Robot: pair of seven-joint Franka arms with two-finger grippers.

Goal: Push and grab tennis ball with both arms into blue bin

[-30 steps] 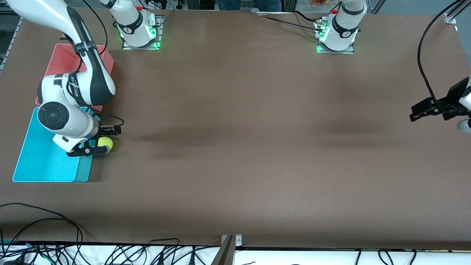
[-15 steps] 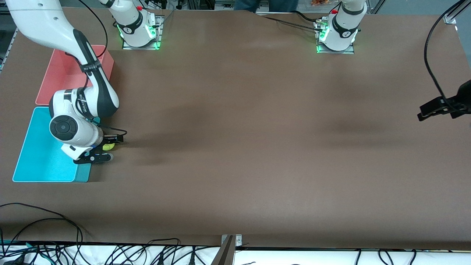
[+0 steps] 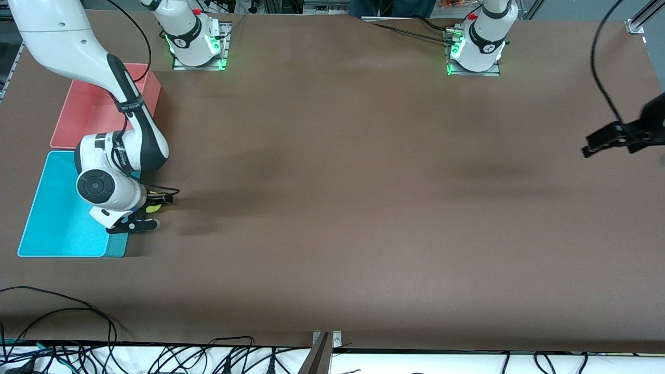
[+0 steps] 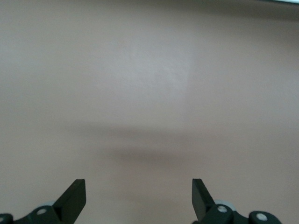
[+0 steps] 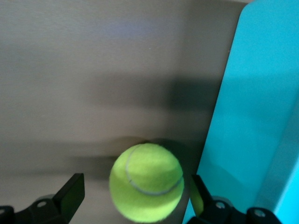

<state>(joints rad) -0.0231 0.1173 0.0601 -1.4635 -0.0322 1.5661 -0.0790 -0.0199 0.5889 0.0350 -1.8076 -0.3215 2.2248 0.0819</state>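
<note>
My right gripper picks up the tennis ball (image 3: 152, 208) by its fuzzy round sides next, to drop it into the blue bin (image 3: 57, 228).
The tennis ball (image 5: 145, 182) is yellow-green with a pale seam. It sits between the fingers of my right gripper (image 5: 135, 196), which is open with a gap showing between one finger and the ball. In the front view the ball (image 3: 152, 208) is mostly hidden by the right gripper (image 3: 157, 211), just outside the blue bin (image 3: 57, 228) at the wall that faces the table's middle. That bin wall (image 5: 252, 116) also shows in the right wrist view. My left gripper (image 3: 590, 149) is open and empty, in the air over the left arm's end of the table, and shows in its wrist view (image 4: 138, 193).
A pink-red bin (image 3: 85, 111) stands right beside the blue bin, farther from the front camera. The right arm's elbow hangs over both bins. Cables lie along the table's front edge (image 3: 156, 358).
The right gripper has shifted slightly toward the front camera and come down round the ball, which now shows less. The left gripper has moved up in the view.
</note>
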